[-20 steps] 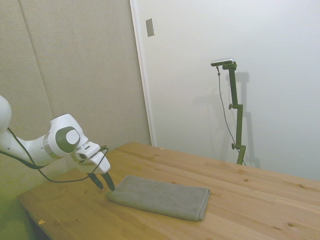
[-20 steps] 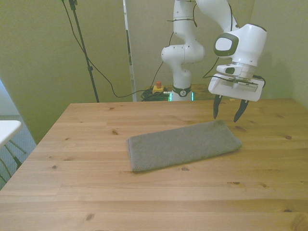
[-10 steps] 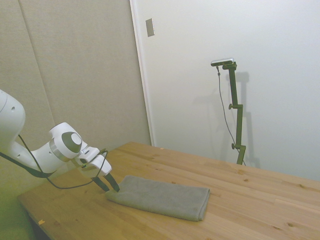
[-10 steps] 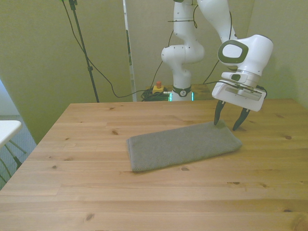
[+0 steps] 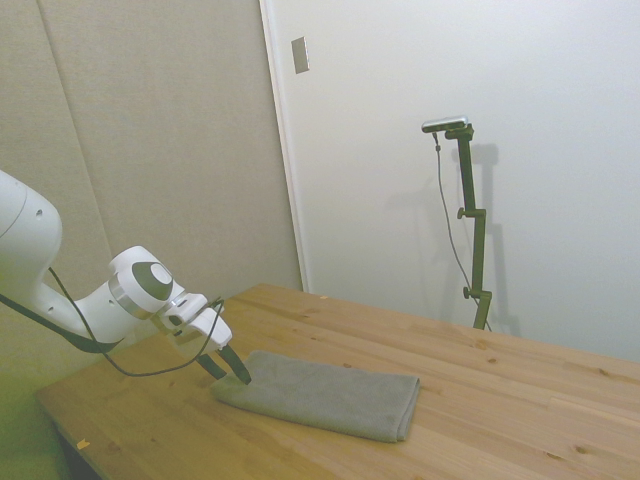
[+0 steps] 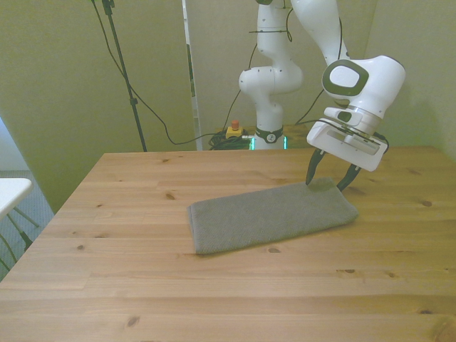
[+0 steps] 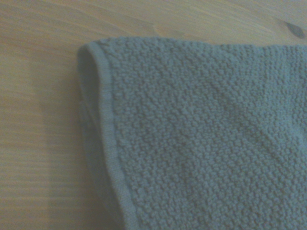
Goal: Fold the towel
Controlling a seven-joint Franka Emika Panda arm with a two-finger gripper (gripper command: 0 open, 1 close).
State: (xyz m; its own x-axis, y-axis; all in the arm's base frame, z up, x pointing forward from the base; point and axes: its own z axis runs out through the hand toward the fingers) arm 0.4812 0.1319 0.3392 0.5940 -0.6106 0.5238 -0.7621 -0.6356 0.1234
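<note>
The towel needs my gripper to grab its hemmed short edge [image 6: 335, 184] next, where the layers arch up off the wood while the long folded strip [image 6: 263, 216] lies flat. That will let me fold the towel.
The towel [image 6: 271, 214] is a grey-brown terry cloth lying folded in a long strip across the middle of the wooden table [image 6: 142, 285]. In the side view the towel [image 5: 330, 395] reaches from the gripper to the right. My gripper [image 6: 324, 184] is open and tilted, low over the towel's end at the front view's right, with one finger on each side of that end's far corner. In the side view the gripper [image 5: 230, 372] has its dark fingertips at the towel's left end. Up close, the wrist view shows a layered hemmed corner of the towel [image 7: 201, 143] on bare wood.
Bare tabletop [image 5: 520, 400] surrounds the towel on all sides. Behind the table's far edge, a yellow box with a red button [image 6: 232, 130] lies on a raised wooden surface among cables. A white surface [image 6: 11, 192] shows at the front view's left edge.
The gripper has come down and tilted, moving from above and beside the towel's end to straddle its far corner. The towel has not moved.
</note>
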